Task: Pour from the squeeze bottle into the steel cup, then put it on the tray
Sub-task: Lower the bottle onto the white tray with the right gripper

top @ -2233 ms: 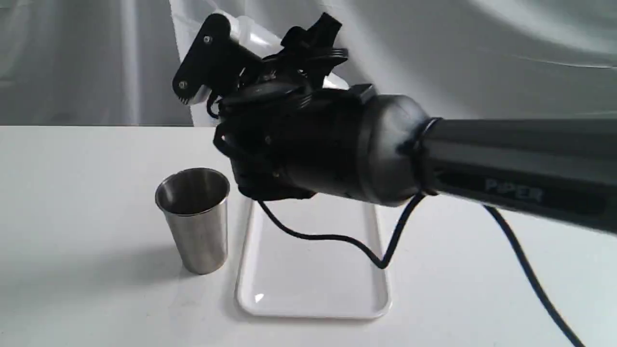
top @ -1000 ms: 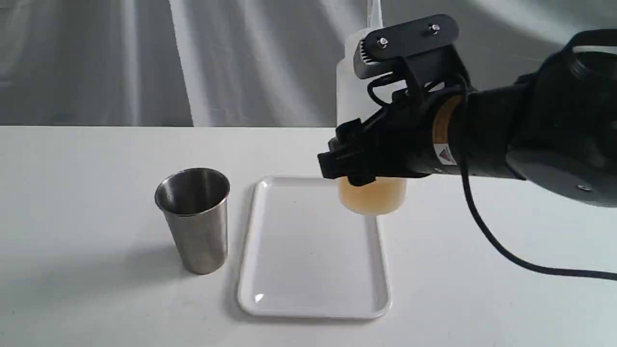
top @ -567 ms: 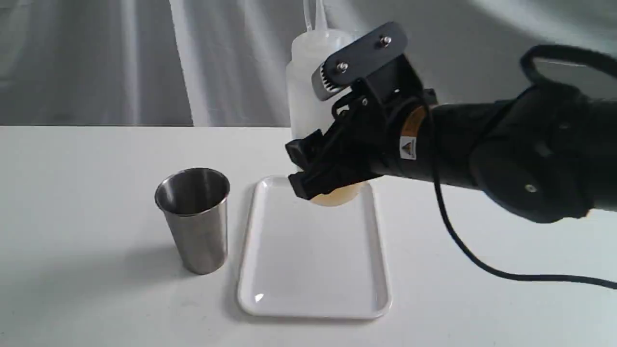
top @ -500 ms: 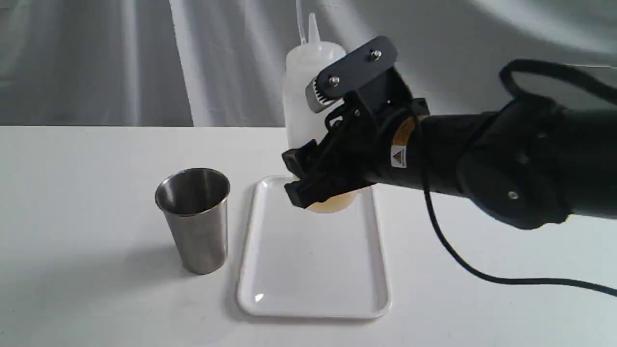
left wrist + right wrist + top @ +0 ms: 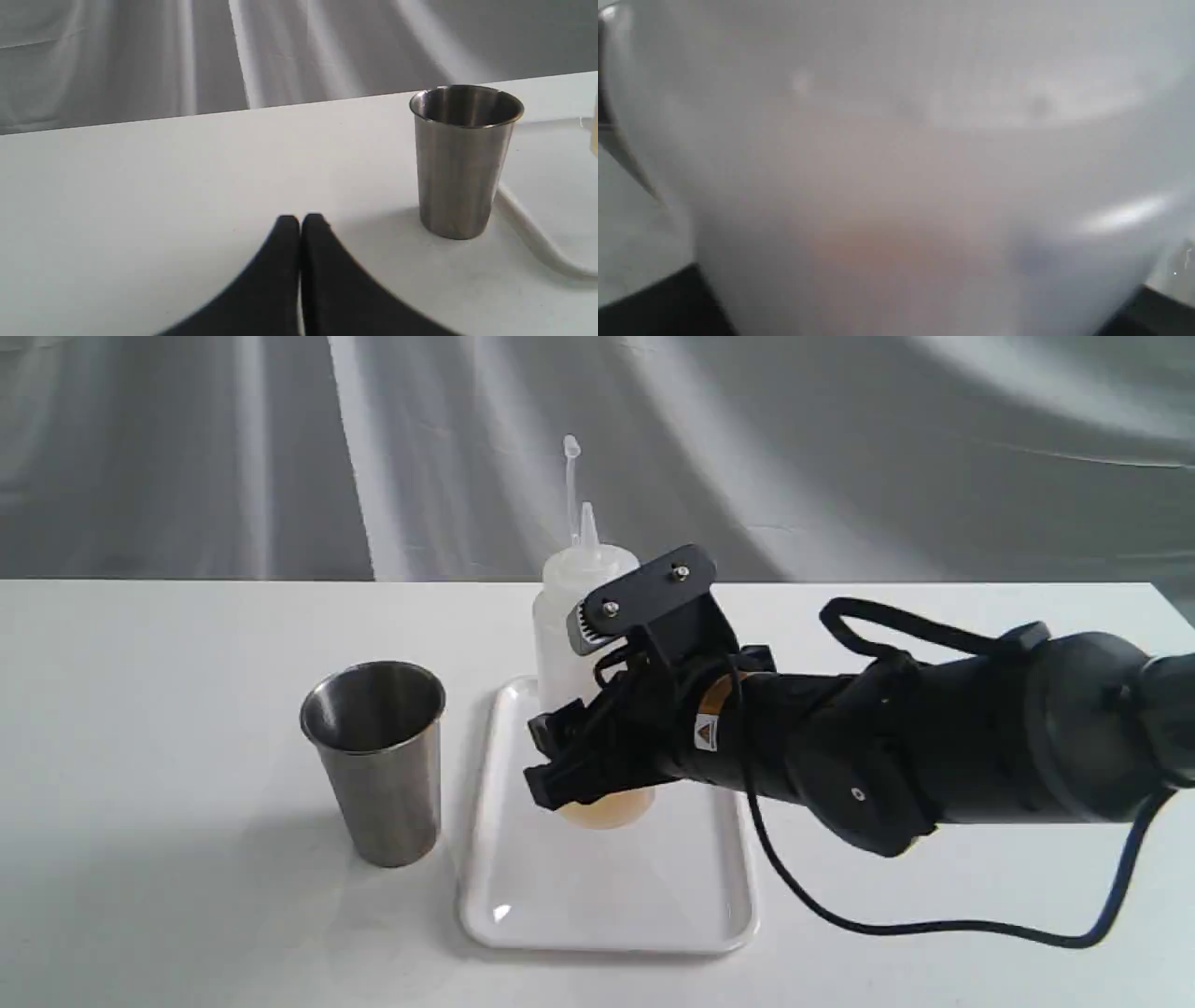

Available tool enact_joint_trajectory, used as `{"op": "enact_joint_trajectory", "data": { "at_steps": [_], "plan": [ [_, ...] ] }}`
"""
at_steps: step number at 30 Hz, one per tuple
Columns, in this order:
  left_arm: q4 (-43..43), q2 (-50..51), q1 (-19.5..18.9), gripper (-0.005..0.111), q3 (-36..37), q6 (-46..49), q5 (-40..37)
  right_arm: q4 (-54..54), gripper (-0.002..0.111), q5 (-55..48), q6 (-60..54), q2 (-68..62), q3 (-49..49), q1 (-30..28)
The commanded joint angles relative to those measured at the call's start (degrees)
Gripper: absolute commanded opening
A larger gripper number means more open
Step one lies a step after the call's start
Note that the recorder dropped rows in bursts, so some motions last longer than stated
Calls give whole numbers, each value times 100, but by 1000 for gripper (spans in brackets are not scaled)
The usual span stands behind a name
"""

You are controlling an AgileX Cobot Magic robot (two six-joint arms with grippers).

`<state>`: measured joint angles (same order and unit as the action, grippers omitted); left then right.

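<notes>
The bottle's amber base (image 5: pixel 608 811) is above the white tray, so my right gripper needs to lower the bottle before it opens.
The squeeze bottle (image 5: pixel 571 616) stands upright over the middle of the white tray (image 5: pixel 607 901), amber liquid in its base and its cap strap sticking up. I cannot tell whether the base touches the tray. My right gripper (image 5: pixel 599 695) is shut on the bottle's body, one finger on either side. The bottle (image 5: pixel 896 168) fills the right wrist view, with dark fingers (image 5: pixel 649 303) at its edges. The steel cup (image 5: pixel 378 756) stands upright on the table just left of the tray. My left gripper (image 5: pixel 299 220) is shut and empty, low over the table, short of the cup (image 5: pixel 462 158).
A grey curtain hangs behind the white table (image 5: pixel 140 709). The right arm's black cable (image 5: pixel 934 926) loops onto the table right of the tray. The tray's rim (image 5: pixel 532 233) shows just beyond the cup in the left wrist view.
The right arm brought the bottle away from above the cup, turned it upright, then carried it left and down to the middle of the tray. Cup and tray stayed put.
</notes>
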<state>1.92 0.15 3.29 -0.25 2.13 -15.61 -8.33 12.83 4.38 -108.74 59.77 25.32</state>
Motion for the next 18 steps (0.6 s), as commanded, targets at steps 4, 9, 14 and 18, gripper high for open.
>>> {"op": "enact_joint_trajectory", "data": {
  "at_steps": [4,9,14,18],
  "plan": [
    [-4,-15,33,0,25,-27,39,126,6,644,-15,-246,12,-129],
    [-4,-15,33,0,25,-4,39,153,6,694,-99,-437,23,-188],
    [-4,-15,33,0,25,-4,39,153,6,727,-114,-641,241,-249],
    [-4,-15,33,0,25,-15,39,153,6,710,-114,-791,477,-272]
  ]
}}
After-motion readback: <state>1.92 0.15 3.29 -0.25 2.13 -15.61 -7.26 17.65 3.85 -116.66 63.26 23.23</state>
